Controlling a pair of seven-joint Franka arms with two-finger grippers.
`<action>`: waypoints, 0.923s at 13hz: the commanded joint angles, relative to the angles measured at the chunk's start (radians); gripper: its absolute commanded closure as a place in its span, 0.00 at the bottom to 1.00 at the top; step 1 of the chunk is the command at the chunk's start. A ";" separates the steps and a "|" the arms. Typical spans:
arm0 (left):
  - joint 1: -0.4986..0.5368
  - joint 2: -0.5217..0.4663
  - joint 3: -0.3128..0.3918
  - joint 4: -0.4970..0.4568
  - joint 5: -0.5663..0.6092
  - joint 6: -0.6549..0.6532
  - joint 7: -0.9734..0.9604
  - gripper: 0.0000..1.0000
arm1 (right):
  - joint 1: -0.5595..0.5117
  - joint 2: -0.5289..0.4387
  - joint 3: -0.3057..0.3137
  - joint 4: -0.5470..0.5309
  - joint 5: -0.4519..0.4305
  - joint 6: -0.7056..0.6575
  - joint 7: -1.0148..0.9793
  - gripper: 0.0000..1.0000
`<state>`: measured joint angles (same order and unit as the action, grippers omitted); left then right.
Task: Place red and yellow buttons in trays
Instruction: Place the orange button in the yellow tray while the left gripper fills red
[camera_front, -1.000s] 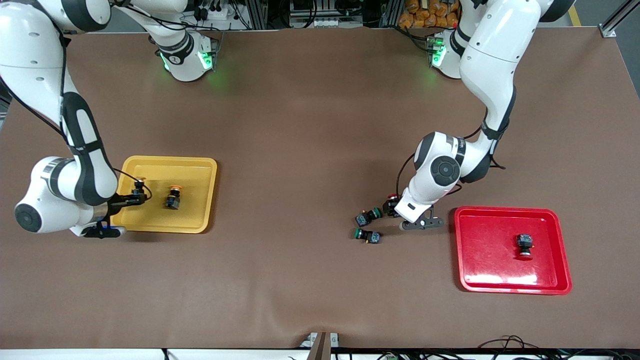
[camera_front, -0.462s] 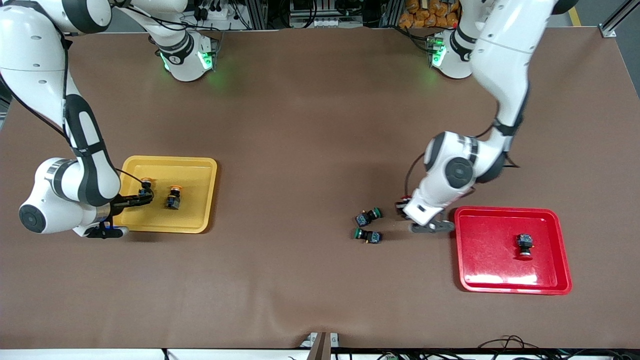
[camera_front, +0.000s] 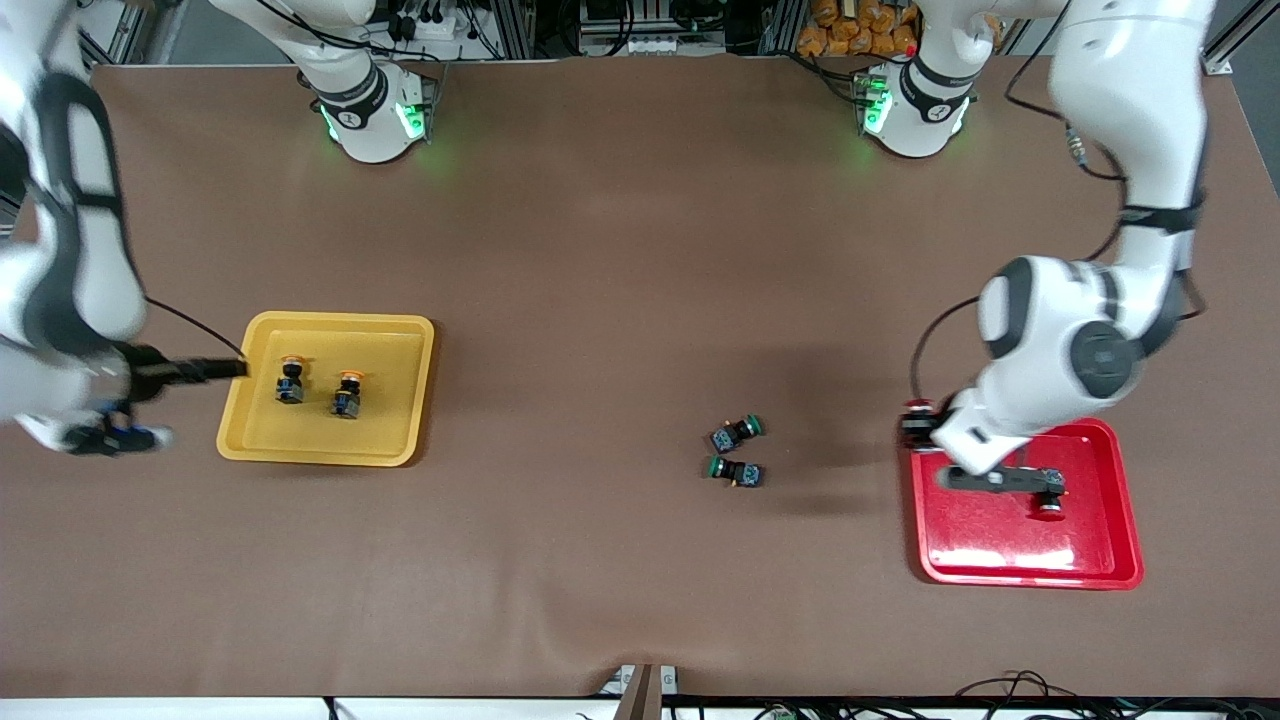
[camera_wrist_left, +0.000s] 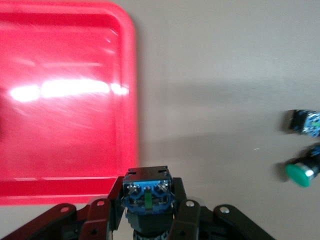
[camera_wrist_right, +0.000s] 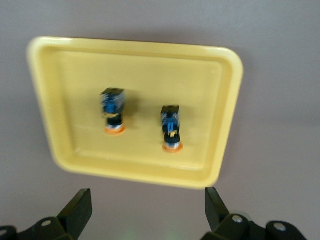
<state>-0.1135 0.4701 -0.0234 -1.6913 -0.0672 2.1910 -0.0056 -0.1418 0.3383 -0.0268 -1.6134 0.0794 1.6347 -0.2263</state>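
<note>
The red button hangs at the red tray's rim in the left wrist view, so my left gripper should keep hold of the button for now. It needs to move about 12 cm across, over the red tray, and lower about 13 cm before it lets go.
Two yellow buttons (camera_front: 290, 383) (camera_front: 347, 393) stand in the yellow tray (camera_front: 400, 345); the right wrist view shows them (camera_wrist_right: 113, 114) (camera_wrist_right: 170, 129) in the same tray (camera_wrist_right: 227, 105). My right gripper (camera_front: 238, 368) (camera_wrist_right: 147, 206) is open and holds nothing, at the tray's rim toward the right arm's end. My left gripper (camera_front: 920, 428) (camera_wrist_left: 148, 212) is shut on a red button (camera_front: 916, 412) (camera_wrist_left: 147, 192) over the rim of the red tray (camera_front: 980, 535) (camera_wrist_left: 65, 125). Another red button (camera_front: 1050, 492) lies in that tray, partly hidden by the left hand.
Two green-capped switches (camera_front: 737, 432) (camera_front: 735, 471) lie together on the brown table between the trays, nearer the red one. The left wrist view shows them as well (camera_wrist_left: 306, 121) (camera_wrist_left: 301, 172). Both arm bases stand at the table's far edge.
My right gripper opened, left its yellow button in the yellow tray and drew back off the tray. My left gripper shut on the red button and carried it from the green switches to the red tray.
</note>
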 joint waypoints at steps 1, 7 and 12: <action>0.096 0.048 -0.009 0.048 0.047 -0.020 0.163 1.00 | -0.002 -0.180 0.007 -0.062 -0.023 -0.048 -0.010 0.00; 0.163 0.214 -0.009 0.122 0.072 0.067 0.260 1.00 | -0.005 -0.334 0.007 -0.134 -0.027 0.019 -0.002 0.00; 0.163 0.277 -0.010 0.124 0.063 0.176 0.260 1.00 | 0.111 -0.335 -0.057 -0.097 -0.024 0.028 0.057 0.00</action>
<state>0.0404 0.7431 -0.0253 -1.5956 -0.0163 2.3676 0.2440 -0.0996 0.0330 -0.0398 -1.7054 0.0716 1.6665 -0.2115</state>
